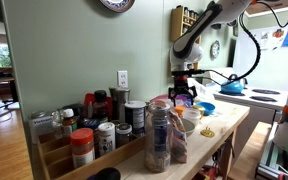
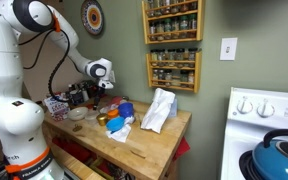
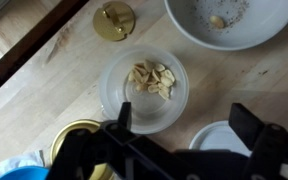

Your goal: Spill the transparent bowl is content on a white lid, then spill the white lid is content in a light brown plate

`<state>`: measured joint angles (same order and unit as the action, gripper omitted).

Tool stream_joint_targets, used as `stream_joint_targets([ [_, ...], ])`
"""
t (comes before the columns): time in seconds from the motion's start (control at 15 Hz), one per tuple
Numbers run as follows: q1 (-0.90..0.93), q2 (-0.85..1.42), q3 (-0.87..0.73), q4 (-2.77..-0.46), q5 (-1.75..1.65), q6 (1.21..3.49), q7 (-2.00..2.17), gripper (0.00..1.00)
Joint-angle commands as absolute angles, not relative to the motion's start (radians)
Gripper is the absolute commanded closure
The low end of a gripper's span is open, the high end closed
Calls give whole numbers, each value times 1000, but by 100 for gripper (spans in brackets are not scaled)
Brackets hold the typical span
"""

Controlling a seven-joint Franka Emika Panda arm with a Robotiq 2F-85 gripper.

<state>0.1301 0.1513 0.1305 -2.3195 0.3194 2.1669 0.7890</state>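
I will next grab the transparent bowl (image 3: 144, 92) by its rim near the white lid to spill its content; its opposite rim stays free.
In the wrist view, the transparent bowl (image 3: 144, 92) stands on the wooden counter and holds a small pile of pale nut-like pieces (image 3: 152, 78). The white lid (image 3: 222, 140) lies flat to its lower right and looks empty. A light, speckled plate (image 3: 229, 15) with one piece in it sits at the top right. My gripper (image 3: 187, 125) is open and empty. It hovers above the counter, with one finger over the bowl's rim and the other beyond the lid. In both exterior views the gripper (image 1: 184, 92) (image 2: 96, 88) hangs just above the counter.
A gold lid (image 3: 114, 20) lies at the top of the wrist view, and a yellow-rimmed item (image 3: 76, 135) sits at the lower left. Jars and a wooden rack (image 1: 84, 140) crowd one end of the counter. A blue bowl (image 1: 204, 107), a white bag (image 2: 159, 110) and a stove with a blue kettle (image 2: 279, 155) are nearby.
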Motion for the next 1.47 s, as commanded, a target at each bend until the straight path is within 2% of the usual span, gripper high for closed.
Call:
stream_joint_targets([
  [0.0, 144, 191, 128, -2324, 353, 2191, 793, 0],
  [0.07, 145, 200, 127, -2322, 355, 2196, 795, 2],
  [0.33, 146, 220, 122, -2324, 356, 2220, 795, 39],
  [0.87, 144, 230, 124, -2312, 365, 2209, 786, 99],
  [1.4, 152, 139, 148, -2327, 378, 2123, 719, 97],
])
